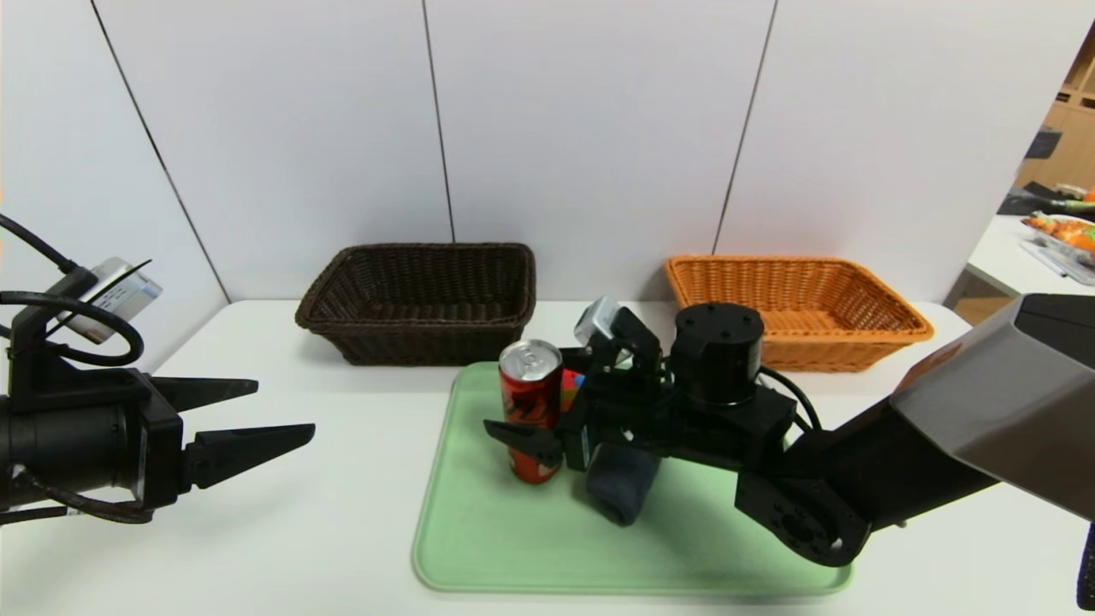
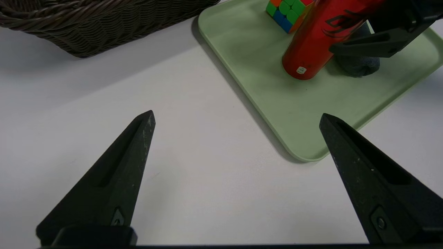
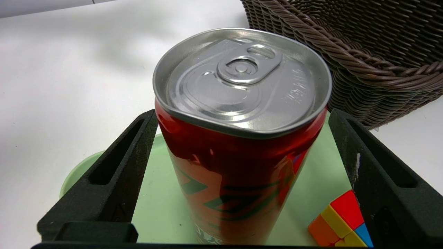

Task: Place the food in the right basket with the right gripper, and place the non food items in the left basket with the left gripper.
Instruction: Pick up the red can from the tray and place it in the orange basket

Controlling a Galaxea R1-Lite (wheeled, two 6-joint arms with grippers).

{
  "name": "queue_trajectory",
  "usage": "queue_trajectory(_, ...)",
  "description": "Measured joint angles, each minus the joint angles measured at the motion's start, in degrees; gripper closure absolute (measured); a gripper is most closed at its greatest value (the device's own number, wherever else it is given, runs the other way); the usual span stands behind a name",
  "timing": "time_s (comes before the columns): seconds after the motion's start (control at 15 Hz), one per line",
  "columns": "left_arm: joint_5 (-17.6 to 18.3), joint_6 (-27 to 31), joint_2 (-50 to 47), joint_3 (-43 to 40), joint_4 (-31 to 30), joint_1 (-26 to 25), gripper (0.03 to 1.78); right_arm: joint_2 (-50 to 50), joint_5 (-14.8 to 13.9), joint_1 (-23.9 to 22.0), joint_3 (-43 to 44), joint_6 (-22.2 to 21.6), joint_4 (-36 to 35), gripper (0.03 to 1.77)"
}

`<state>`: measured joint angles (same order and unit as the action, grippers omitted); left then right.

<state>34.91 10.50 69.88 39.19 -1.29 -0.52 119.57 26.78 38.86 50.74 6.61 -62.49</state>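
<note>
The red can has my right gripper's fingers beside its sides, below its silver top, so my right gripper needs to close on it.
The food, a tall red can with a silver top, stands upright on a green tray. My right gripper is open with one finger on each side of the can, and a gap shows on both sides. Behind the can lies the puzzle cube. The dark grey cloth roll lies under the right wrist. My left gripper hangs open and empty over the bare table, left of the tray. The left basket, dark brown, and the orange-tan right basket stand at the back.
The tray takes up the middle of the white table, with its near corner just ahead of the left gripper. The dark basket stands close behind the can. White wall panels close the far side. Another table with clutter is at far right.
</note>
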Motion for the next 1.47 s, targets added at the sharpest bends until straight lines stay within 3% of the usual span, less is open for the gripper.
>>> queue_trajectory(0.07,0.0,0.0,0.0,0.0,0.0,0.0,0.12,0.0,0.04,-0.02,0.02,0.0,0.01,0.1)
queue_trajectory(0.4,0.02,-0.02,0.0,-0.02,0.0,-0.02,0.12,0.09,0.0,-0.04,0.06,0.0,-0.11,0.81)
queue_trajectory(1.13,0.09,0.0,-0.41,-0.15,-0.07,0.0,0.12,-1.16,-0.3,-0.55,0.09,-0.22,-2.8,0.86)
queue_trajectory(1.47,0.3,0.02,-0.94,-0.52,-0.02,0.04,0.12,-4.29,-4.63,-1.35,0.83,-1.9,-3.28,0.86)
